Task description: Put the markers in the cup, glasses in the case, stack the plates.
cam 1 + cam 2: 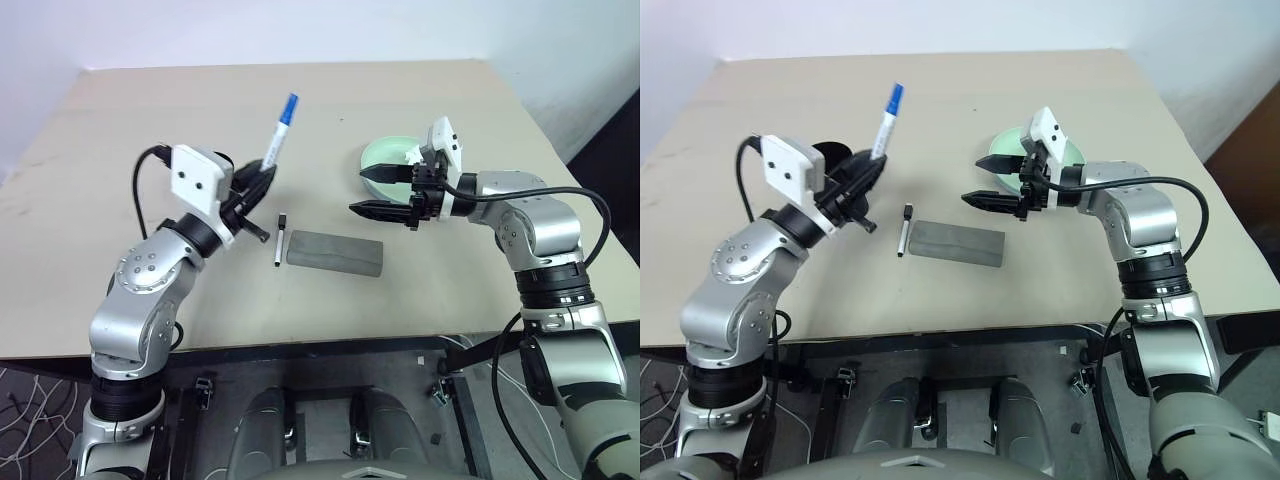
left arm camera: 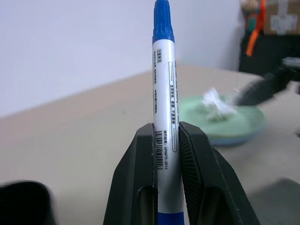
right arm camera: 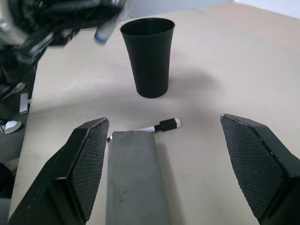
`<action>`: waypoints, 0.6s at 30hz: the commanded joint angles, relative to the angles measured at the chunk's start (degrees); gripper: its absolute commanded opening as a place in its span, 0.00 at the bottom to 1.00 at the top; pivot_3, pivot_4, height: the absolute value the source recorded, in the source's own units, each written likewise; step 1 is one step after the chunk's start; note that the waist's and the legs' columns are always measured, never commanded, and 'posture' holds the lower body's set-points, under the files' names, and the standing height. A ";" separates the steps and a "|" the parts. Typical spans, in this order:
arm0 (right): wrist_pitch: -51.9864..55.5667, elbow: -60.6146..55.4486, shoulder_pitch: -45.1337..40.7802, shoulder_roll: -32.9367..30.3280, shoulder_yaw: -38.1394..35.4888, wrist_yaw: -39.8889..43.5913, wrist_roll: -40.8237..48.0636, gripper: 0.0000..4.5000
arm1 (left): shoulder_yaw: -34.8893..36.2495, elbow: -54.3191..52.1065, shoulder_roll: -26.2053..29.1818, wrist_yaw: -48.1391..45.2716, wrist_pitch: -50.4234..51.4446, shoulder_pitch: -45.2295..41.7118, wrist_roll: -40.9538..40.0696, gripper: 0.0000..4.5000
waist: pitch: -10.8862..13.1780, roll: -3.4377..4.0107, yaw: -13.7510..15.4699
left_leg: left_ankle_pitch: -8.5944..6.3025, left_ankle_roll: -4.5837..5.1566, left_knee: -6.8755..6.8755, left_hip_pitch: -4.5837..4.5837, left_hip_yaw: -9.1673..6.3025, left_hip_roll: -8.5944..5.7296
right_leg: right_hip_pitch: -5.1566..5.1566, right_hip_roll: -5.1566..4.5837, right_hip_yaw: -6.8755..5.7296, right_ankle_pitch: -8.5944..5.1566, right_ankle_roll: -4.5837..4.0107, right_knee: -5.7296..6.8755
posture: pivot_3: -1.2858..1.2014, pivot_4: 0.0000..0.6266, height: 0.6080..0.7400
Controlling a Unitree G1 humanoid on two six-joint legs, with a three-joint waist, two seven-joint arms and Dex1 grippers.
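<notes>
I should move the marker about 9 cm across, over the cup, and lower it about 4 cm before opening my left gripper: the blue-capped marker (image 2: 164,93) is beside the black cup (image 2: 23,206).
My left gripper (image 1: 266,177) is shut on the blue-capped marker (image 1: 281,130), which stands upright above the table with its cap on top; the pads (image 2: 140,154) clamp its white barrel (image 2: 165,93). The black-capped marker (image 1: 279,240) lies flat beside the shut grey case (image 1: 335,251). The black cup (image 3: 149,56) stands upright past that marker, close to my left gripper. My right gripper (image 1: 359,190) hovers open and empty above the case's right end. The mint green plate (image 1: 385,152) sits on a light blue one (image 2: 232,139). The glasses are out of view.
A crumpled white tissue (image 2: 214,102) lies on the green plate. The beige table (image 1: 150,110) spreads wide to the left and back. Its front edge runs well before the case.
</notes>
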 commanded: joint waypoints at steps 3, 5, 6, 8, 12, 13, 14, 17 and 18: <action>-1.00 -3.80 0.77 0.19 -1.45 -1.45 0.91 0.89 | 4.54 4.33 1.26 0.16 -6.82 -4.67 0.26 0.08 | 0.00 0.00 0.06 | 0.00 0.01 0.00 -0.01 0.00 -0.01 | 0.00 0.00 -0.01 0.00 0.01 0.00 | 0.52 0.24 0.70; -0.75 -4.23 0.97 0.17 -1.24 -1.54 1.00 0.89 | 4.98 6.47 2.30 -0.14 -8.50 -5.55 1.14 0.08 | 0.00 0.00 0.03 | 0.01 0.02 0.00 -0.01 0.01 -0.01 | 0.00 0.01 -0.01 0.01 0.02 0.00 | 0.52 0.24 0.70; -0.73 -4.53 1.12 0.12 -1.17 -1.52 1.06 0.89 | 5.63 7.69 2.69 -0.37 -8.96 -6.04 0.76 0.08 | 0.00 0.00 0.02 | 0.01 0.02 0.00 -0.01 0.01 -0.01 | 0.00 0.02 -0.01 0.01 0.02 0.00 | 0.52 0.24 0.70; -0.81 -4.78 1.31 0.00 -1.02 -1.50 1.00 0.89 | 6.49 9.47 3.18 -0.49 -9.75 -6.67 0.16 0.08 | 0.00 0.00 0.01 | 0.01 0.02 0.00 -0.01 0.01 -0.01 | 0.00 0.09 -0.02 0.01 0.03 0.00 | 0.52 0.24 0.70; -1.65 -4.65 1.58 -0.26 -0.44 -1.72 0.02 0.89 | 8.08 14.81 4.60 -3.18 -12.31 -6.48 -0.85 0.08 | 0.00 0.00 -0.02 | 0.01 0.02 0.00 -0.01 0.02 0.00 | 0.00 0.12 -0.02 0.01 0.03 0.00 | 0.52 0.24 0.70; -1.66 -4.74 1.62 -0.26 -0.47 -1.71 0.09 0.89 | 8.41 16.58 4.99 -3.65 -13.68 -6.35 -0.51 0.08 | 0.00 0.00 -0.02 | 0.01 0.02 0.00 -0.01 0.02 0.01 | 0.00 0.13 -0.02 0.01 0.03 0.00 | 0.52 0.24 0.70; -1.61 -4.88 1.63 -0.29 -0.54 -1.70 0.19 0.89 | 8.75 17.97 5.22 -3.91 -14.45 -6.28 -0.38 0.08 | 0.00 0.00 -0.02 | 0.01 0.02 0.00 -0.01 0.02 0.02 | 0.00 0.14 -0.02 0.01 0.03 0.00 | 0.52 0.24 0.70; -1.57 -5.06 1.64 -0.48 -0.83 -1.79 0.31 0.89 | 9.15 20.43 5.89 -4.89 -16.19 -5.47 -0.29 0.08 | 0.00 0.00 -0.03 | 0.01 0.02 0.00 -0.01 0.02 0.01 | 0.00 0.13 -0.02 0.01 0.03 0.00 | 0.52 0.24 0.70; -1.62 -5.06 1.72 -0.58 -0.93 -1.77 0.32 0.89 | 9.25 21.01 6.00 -5.11 -16.73 -5.19 -0.28 0.08 | 0.00 0.00 -0.03 | 0.01 0.02 0.00 -0.01 0.02 0.01 | 0.00 0.12 -0.02 0.01 0.03 -0.01 | 0.52 0.24 0.70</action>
